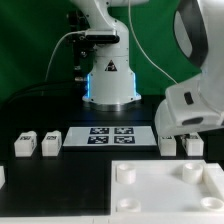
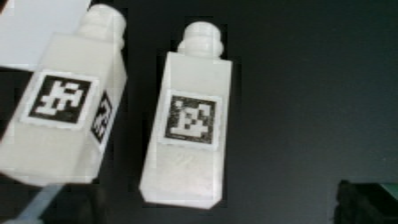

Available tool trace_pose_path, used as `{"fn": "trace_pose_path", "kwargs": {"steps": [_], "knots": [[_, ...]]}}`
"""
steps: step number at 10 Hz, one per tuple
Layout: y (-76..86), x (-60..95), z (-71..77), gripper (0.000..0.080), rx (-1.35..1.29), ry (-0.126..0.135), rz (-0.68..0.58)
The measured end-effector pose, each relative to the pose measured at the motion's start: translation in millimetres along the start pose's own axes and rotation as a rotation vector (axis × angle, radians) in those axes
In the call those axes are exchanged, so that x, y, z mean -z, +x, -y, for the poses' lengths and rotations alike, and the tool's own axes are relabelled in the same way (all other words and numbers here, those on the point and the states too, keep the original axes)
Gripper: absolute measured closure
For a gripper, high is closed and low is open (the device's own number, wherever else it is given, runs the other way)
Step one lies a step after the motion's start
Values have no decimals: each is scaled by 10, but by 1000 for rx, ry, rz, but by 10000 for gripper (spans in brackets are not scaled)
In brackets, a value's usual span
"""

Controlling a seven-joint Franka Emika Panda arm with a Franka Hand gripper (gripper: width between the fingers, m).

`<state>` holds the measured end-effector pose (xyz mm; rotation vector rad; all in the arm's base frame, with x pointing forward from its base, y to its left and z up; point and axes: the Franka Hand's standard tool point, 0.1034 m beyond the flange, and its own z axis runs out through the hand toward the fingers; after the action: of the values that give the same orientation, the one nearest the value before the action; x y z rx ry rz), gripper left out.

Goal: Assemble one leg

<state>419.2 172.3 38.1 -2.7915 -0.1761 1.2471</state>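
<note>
My gripper is still short of the white leg's flat end (image 2: 183, 190) and should lower about 3 cm next, so it is too early to close: closing now would miss.
Two white legs lie side by side under my wrist camera, each with a black-and-white tag: one leg (image 2: 71, 100) and a second leg (image 2: 196, 120). My gripper (image 2: 205, 206) is open and empty above them; two dark fingertips (image 2: 368, 203) show at the bottom left and bottom right of the frame. In the exterior view the gripper (image 1: 188, 126) hangs just above the right pair of legs (image 1: 166, 145) (image 1: 193, 145), its fingers hard to make out against the dark cloth. Two more legs (image 1: 22, 143) (image 1: 48, 142) stand on the exterior view's left.
The marker board (image 1: 110, 135) lies in the middle in front of the robot base (image 1: 108, 85). The large white square tray with round corner sockets (image 1: 165, 195) fills the near right. A white object (image 1: 2, 178) shows at the left edge.
</note>
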Motion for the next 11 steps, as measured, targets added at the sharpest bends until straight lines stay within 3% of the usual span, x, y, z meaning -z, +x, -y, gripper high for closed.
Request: {"fn": "trace_pose_path", "kwargs": {"steps": [4, 7, 11], "knots": [[31, -28, 22, 151, -4, 1, 27], [23, -234, 39, 151, -3, -7, 35], [25, -333, 3, 151, -6, -5, 40]]}}
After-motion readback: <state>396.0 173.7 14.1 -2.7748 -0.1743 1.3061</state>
